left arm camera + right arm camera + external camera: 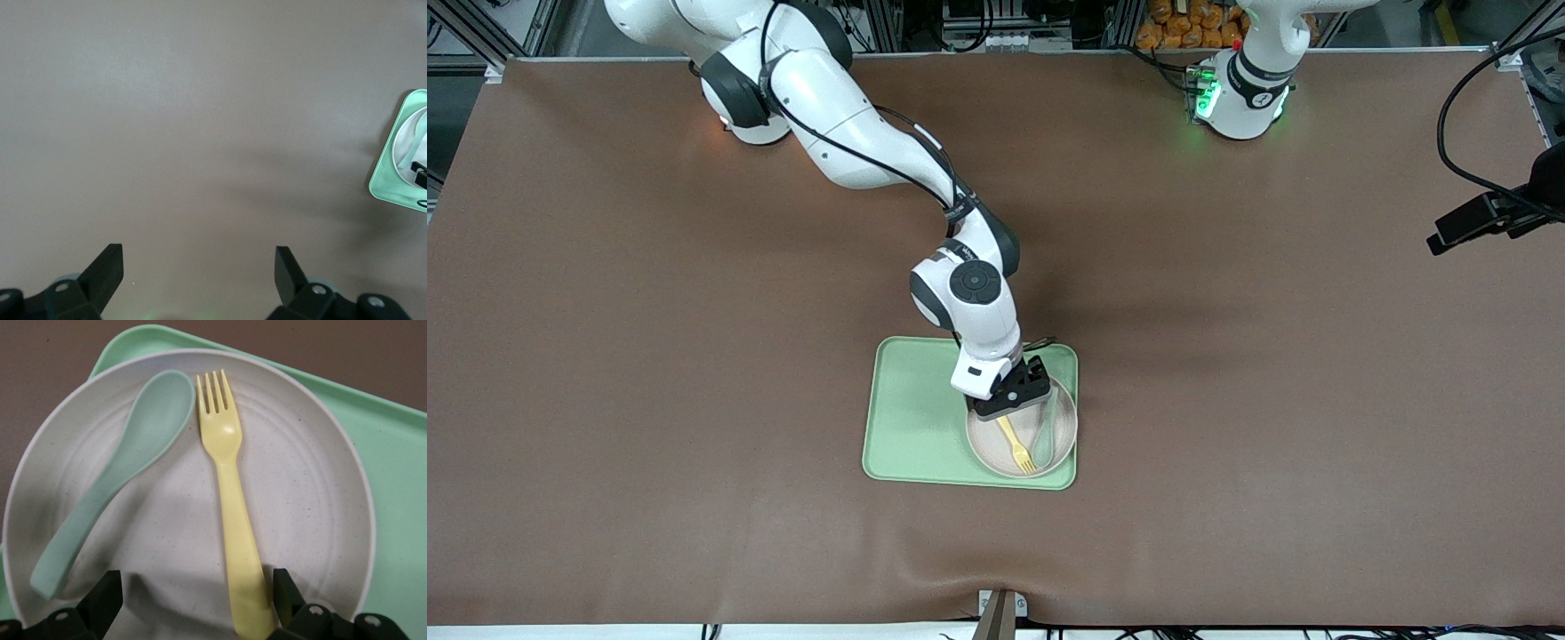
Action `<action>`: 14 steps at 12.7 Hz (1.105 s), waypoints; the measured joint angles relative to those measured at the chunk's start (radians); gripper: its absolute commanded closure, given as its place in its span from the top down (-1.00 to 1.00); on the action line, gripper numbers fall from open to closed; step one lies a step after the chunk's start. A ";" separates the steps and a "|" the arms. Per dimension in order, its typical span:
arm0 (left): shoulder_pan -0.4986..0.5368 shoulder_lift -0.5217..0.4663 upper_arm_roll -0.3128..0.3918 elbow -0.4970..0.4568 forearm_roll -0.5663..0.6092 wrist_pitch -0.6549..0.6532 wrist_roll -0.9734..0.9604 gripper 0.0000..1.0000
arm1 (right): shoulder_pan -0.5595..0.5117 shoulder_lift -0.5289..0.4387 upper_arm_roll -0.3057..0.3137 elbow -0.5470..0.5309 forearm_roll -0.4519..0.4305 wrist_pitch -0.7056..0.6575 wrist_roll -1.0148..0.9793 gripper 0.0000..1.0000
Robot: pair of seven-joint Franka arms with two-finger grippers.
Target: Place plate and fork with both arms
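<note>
My right gripper should close now. Closing now would catch the fork handle. Its fingers reach down beside the fork handle [248,593] over the plate in the right wrist view.
The off-white plate [992,452] sits on the light-green tray [916,409], in the tray's corner nearest the front camera toward the left arm's end. On the plate lie the pale-yellow fork [1016,444] and a grey-green spoon [1047,427]. My right gripper [1016,402] hangs open, low over the plate. In the right wrist view the fork [230,493] has its handle end between the fingers of my right gripper [198,587], close beside one of them, untouched, on the plate [300,487]. My left gripper [199,263] is open over bare mat, off to the side of the tray [390,173].
The brown mat [694,356] covers the whole table. The spoon [120,473] lies beside the fork, bowl toward the plate's rim. My black left gripper juts in at the left arm's end. A small bracket [1000,613] sits at the table's front edge.
</note>
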 measured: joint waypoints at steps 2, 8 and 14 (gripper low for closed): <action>0.003 0.000 0.000 0.000 -0.002 0.010 0.002 1.00 | 0.000 0.003 0.000 0.000 0.000 0.003 0.000 1.00; 0.013 -0.003 -0.001 -0.031 -0.003 0.023 0.008 1.00 | 0.000 0.003 -0.002 0.008 -0.002 0.007 0.000 -1.00; 0.016 -0.020 -0.001 -0.049 -0.003 0.055 0.008 1.00 | 0.003 0.003 -0.004 0.021 -0.002 0.007 0.000 -1.00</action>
